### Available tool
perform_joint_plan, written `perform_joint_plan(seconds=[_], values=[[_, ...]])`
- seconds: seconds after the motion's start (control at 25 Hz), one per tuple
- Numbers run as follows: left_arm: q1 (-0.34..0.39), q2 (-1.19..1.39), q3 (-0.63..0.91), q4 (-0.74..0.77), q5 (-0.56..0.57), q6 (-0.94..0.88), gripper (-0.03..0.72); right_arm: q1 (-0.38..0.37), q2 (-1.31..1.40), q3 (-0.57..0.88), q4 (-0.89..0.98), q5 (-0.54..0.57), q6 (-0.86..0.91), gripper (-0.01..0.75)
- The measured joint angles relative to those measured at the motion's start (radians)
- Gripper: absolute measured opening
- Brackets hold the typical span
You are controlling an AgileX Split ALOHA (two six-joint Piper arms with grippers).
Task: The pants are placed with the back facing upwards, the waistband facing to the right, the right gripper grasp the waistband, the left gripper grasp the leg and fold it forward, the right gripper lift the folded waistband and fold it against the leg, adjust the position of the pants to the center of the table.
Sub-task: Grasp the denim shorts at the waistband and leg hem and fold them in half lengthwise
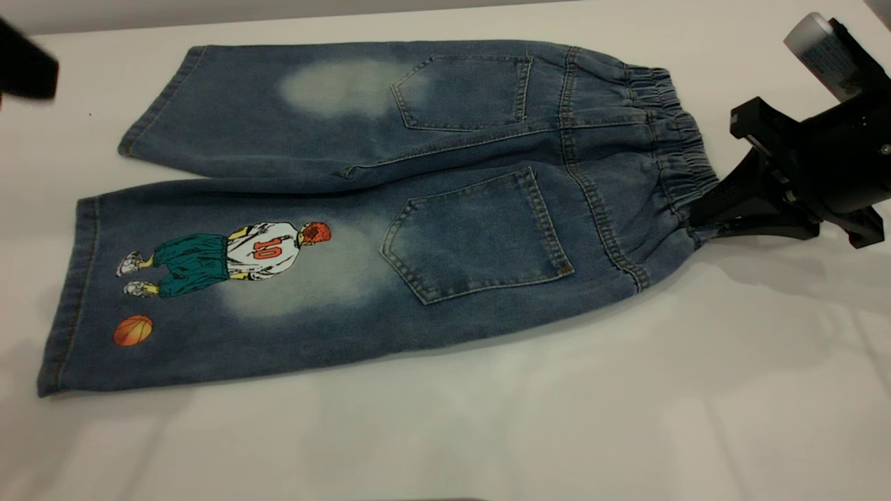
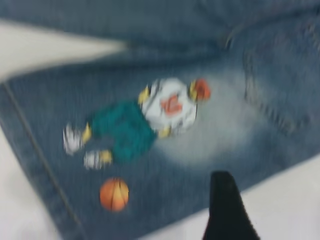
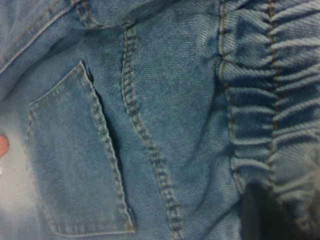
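The hem corner (image 1: 55, 377) of the pants is beside the basketball. My left gripper will grip the pants there next to fold the printed leg over the plain leg (image 1: 278, 104).
The blue denim pants (image 1: 390, 209) lie flat on the white table (image 1: 626, 417), back pockets up. The gathered waistband (image 1: 679, 153) points right. The printed leg (image 1: 209, 292), with its player and orange basketball, lies nearer the front, and the plain leg (image 1: 278, 104) lies behind it. My right gripper (image 1: 698, 226) is at the waistband's near corner, shut on the ruffled band (image 3: 272, 125), with one dark finger (image 3: 265, 215) lying on the cloth. My left gripper (image 1: 24, 66) hangs above the table's far left, apart from the pants. Its wrist view looks down on the printed leg (image 2: 165, 115).
White tabletop surrounds the pants, with broad free room along the front (image 1: 445, 445) and a strip on the left. The right arm's black body and pale grey cylinder (image 1: 821, 52) fill the far right.
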Motion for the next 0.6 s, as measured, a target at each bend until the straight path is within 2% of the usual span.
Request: perform_joint_plan(seconds=[0.2, 0.4, 0.6], values=[[0.000, 0.102, -0.001, 0.312, 0.079, -0.330, 0.392, 0.000, 0.000, 0.000, -0.001, 0.000, -0.004, 0.034], [0.000, 0.211, -0.001, 0.611, 0.067, -0.651, 0.392, 0.000, 0.000, -0.001, -0.005, 0.001, -0.011, 0.034], [0.000, 0.322, -0.005, 0.681, -0.035, -0.740, 0.392, 0.000, 0.000, -0.001, -0.006, 0.001, -0.016, 0.034]])
